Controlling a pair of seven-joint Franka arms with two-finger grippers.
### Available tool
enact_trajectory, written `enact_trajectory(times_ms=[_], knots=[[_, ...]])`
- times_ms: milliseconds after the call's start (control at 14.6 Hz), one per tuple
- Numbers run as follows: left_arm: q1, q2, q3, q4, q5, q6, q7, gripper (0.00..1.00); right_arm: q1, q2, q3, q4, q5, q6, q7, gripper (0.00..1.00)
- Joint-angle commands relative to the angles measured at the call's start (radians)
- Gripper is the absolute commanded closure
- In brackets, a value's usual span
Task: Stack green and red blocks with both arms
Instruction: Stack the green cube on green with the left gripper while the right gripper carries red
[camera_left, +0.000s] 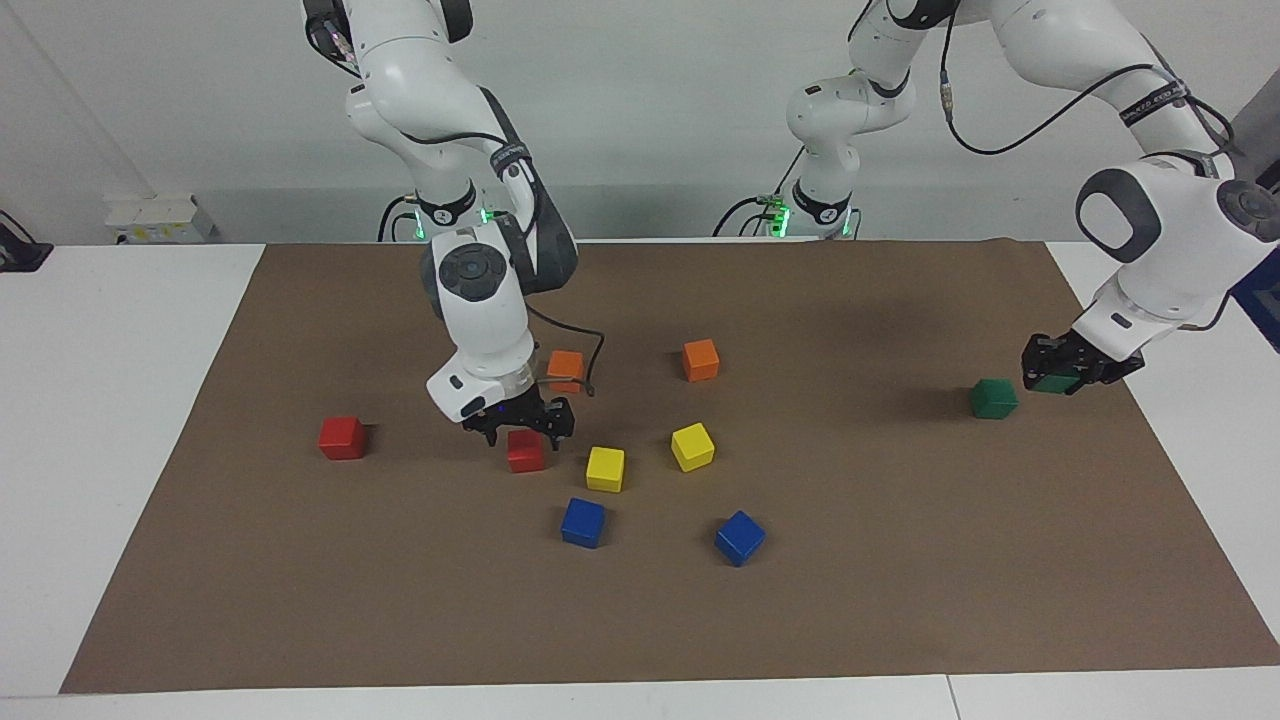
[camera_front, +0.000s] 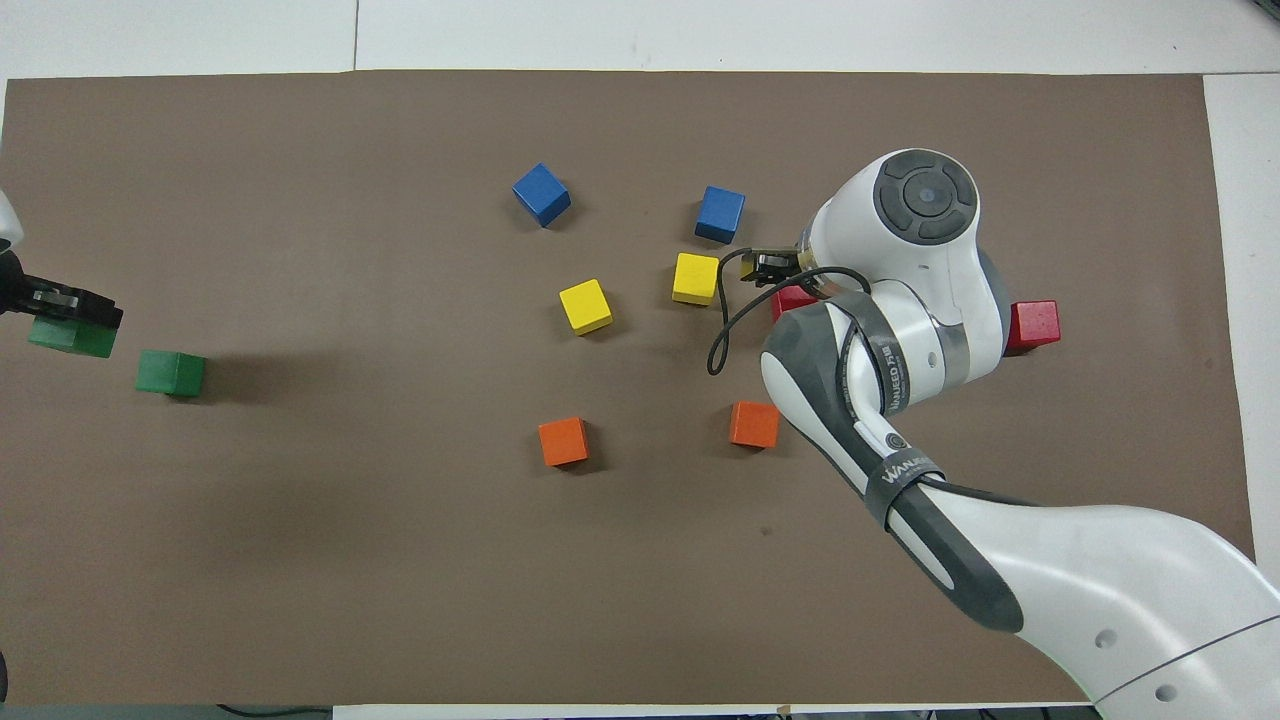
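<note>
My right gripper's fingers are above the red block's top (camera_front: 792, 300), so closing now would miss. My right gripper lowers first, then closes on the block.
My right gripper (camera_left: 527, 436) is low over one red block (camera_left: 525, 455) on the mat, open, with its fingers still a little above the block's top. In the overhead view my right arm hides most of this block (camera_front: 790, 300). The other red block (camera_left: 342, 437) sits alone toward the right arm's end (camera_front: 1033, 324). My left gripper (camera_left: 1058, 374) is shut on a green block (camera_left: 1052, 382) at the mat's edge at the left arm's end (camera_front: 68, 337). The second green block (camera_left: 994, 398) sits on the mat just beside it (camera_front: 171, 372).
Two orange blocks (camera_left: 566, 368) (camera_left: 701, 359), two yellow blocks (camera_left: 605, 468) (camera_left: 692, 446) and two blue blocks (camera_left: 583, 522) (camera_left: 739, 537) lie scattered mid-mat. One yellow block lies close beside the red block under my right gripper. The brown mat (camera_left: 900, 600) covers the white table.
</note>
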Motion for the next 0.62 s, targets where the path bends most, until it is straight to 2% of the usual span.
enact_trajectory(times_ms=[0, 137, 344, 550], knots=[[0.039, -0.085, -0.011, -0.188, -0.049, 0.160, 0.020, 1.00, -0.003, -0.012, 0.002, -0.036, 0.007, 0.020, 0.004, 0.00], [0.036, -0.105, -0.010, -0.257, -0.061, 0.251, -0.009, 1.00, -0.006, -0.013, 0.002, -0.064, 0.007, 0.049, 0.003, 0.00], [0.041, -0.114, -0.011, -0.291, -0.063, 0.275, -0.032, 1.00, -0.003, -0.018, 0.002, -0.122, 0.007, 0.107, -0.025, 0.00], [0.027, -0.126, -0.011, -0.340, -0.063, 0.364, -0.011, 1.00, -0.018, -0.009, 0.002, -0.133, 0.007, 0.126, -0.072, 0.02]])
